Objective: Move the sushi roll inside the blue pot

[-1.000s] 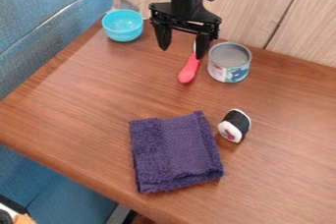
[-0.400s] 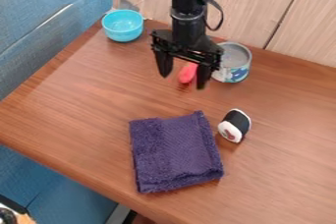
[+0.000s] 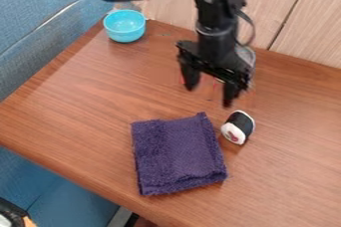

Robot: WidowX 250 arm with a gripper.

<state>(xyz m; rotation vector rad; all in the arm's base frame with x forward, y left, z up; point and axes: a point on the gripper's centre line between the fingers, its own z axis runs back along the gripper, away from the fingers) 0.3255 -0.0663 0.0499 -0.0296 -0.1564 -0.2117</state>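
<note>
My gripper will grab the roll's black side next. Then it will put the sushi roll (image 3: 238, 127) inside the blue pot.
The black gripper (image 3: 210, 97) hangs over the upper middle of the table, its two fingers spread apart with nothing between them. Below and slightly right of it lies the sushi roll (image 3: 238, 127), black around the side with white ends, tipped on its side just beyond the towel's right edge. A light blue bowl-like pot (image 3: 124, 26) stands upright at the table's upper left edge, left of the arm.
A folded purple towel (image 3: 178, 155) lies in the middle of the table (image 3: 86, 106). Behind the gripper is a can (image 3: 247, 55), mostly covered by the arm. Wooden panelling borders the back, and a blue couch runs along the left.
The arm has come down and to the right from the back of the table, closer to the sushi roll, and now covers most of the can and the red-handled utensil. The gripper has stayed open.
</note>
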